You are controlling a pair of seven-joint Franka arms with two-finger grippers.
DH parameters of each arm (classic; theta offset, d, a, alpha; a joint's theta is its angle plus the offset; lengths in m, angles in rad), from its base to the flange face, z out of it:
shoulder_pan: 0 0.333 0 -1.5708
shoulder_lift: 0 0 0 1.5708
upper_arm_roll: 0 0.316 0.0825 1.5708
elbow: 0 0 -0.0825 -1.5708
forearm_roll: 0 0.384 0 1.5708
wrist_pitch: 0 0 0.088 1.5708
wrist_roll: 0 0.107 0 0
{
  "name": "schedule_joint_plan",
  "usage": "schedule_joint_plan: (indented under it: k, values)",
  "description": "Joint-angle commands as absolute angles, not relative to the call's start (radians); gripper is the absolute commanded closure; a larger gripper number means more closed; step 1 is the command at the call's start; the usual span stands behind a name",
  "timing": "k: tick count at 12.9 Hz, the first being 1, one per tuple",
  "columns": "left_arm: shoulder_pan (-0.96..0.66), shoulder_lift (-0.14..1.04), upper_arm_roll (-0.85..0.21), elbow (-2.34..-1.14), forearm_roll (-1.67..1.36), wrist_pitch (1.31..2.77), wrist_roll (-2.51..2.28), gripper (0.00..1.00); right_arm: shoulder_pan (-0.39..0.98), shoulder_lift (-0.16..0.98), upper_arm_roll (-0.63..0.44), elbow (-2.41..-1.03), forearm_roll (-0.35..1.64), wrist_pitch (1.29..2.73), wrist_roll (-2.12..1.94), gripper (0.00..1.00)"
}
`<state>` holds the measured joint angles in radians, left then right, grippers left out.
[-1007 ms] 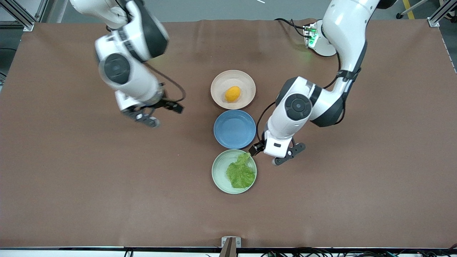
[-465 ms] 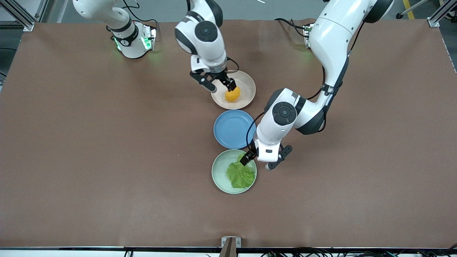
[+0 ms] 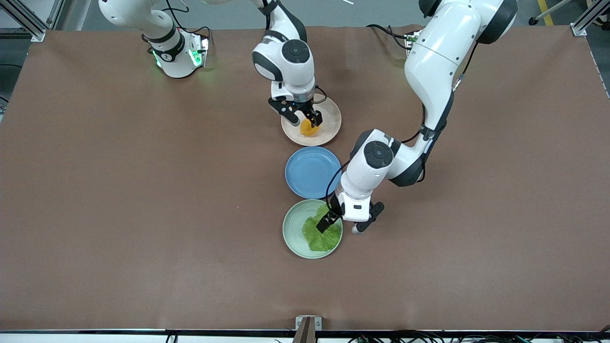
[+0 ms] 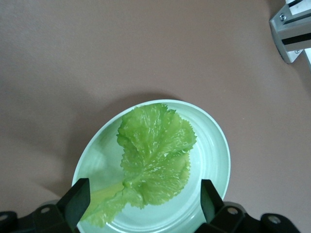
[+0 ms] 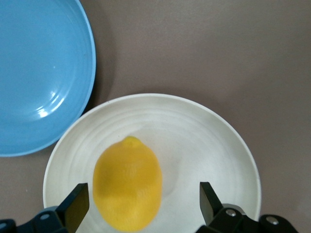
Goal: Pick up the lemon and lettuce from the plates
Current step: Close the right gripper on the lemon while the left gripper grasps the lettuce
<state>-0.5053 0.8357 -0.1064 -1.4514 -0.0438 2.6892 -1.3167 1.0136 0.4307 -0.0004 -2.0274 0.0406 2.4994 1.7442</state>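
My fingers are hovering above the flat leaf, so my left gripper should go lower first and only then close on the lettuce.
The lemon (image 3: pixel 309 129) (image 5: pixel 127 187) lies on the beige plate (image 3: pixel 332 125) (image 5: pixel 209 141), the plate farthest from the front camera. My right gripper (image 3: pixel 305 119) (image 5: pixel 143 195) hangs open just over it, one finger on each side of the fruit and neither touching. The lettuce (image 3: pixel 320 234) (image 4: pixel 156 154) lies flat in the mint green plate (image 3: pixel 290 229) (image 4: pixel 214 155), the plate nearest the camera. Above its stem end, my left gripper (image 3: pixel 341 226) (image 4: pixel 145 193) is open, and its fingers straddle the leaf without gripping it.
An empty blue plate (image 3: pixel 312 172) (image 5: pixel 39 73) sits between the two plates, close to both rims. The left arm's elbow hangs over the table beside the blue plate. Brown table cloth spreads wide toward both ends.
The right arm swung in from its end of the table and came down over the lemon. The left gripper shifted from beside the green plate to over the lettuce. Both stayed open.
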Motion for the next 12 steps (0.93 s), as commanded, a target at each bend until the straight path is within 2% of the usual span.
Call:
schedule_joint_plan:
  k: [1,4,6,7,8,9,10,11,12]
  values:
    - [-0.528,0.865,-0.080,-1.425,-0.008,2.726,-1.339,0.00,1.028,0.477,-0.014,-2.005,0.020,2.552,1.782,0.00]
    - [-0.528,0.880,-0.080,-1.427,0.000,2.726,-1.339,0.05,1.032,0.503,-0.014,-1.991,0.020,2.568,1.795,0.03]
    - [-0.528,0.891,-0.078,-1.424,0.000,2.729,-1.339,0.10,1.034,0.506,-0.014,-1.991,0.015,2.571,1.795,0.16]
    - [-0.528,0.891,-0.078,-1.424,-0.002,2.730,-1.339,0.15,1.032,0.508,-0.012,-1.991,-0.007,2.571,1.795,0.26]
    - [-0.526,0.896,-0.078,-1.422,-0.002,2.737,-1.339,0.18,1.029,0.508,-0.012,-1.991,-0.029,2.569,1.793,0.47]
    - [-0.528,0.899,-0.078,-1.424,-0.002,2.752,-1.339,0.21,1.026,0.506,-0.012,-1.991,-0.035,2.566,1.790,0.78]
    - [-0.528,0.905,-0.080,-1.422,-0.002,2.758,-1.341,0.24,1.017,0.505,-0.012,-1.990,-0.035,2.556,1.778,1.00]
    - [-0.528,0.908,-0.078,-1.422,-0.003,2.758,-1.341,0.28,0.991,0.489,-0.012,-1.987,-0.034,2.539,1.758,1.00]
    - [-0.528,0.908,-0.080,-1.422,-0.003,2.758,-1.341,0.32,0.947,0.444,-0.011,-1.973,-0.029,2.452,1.694,1.00]
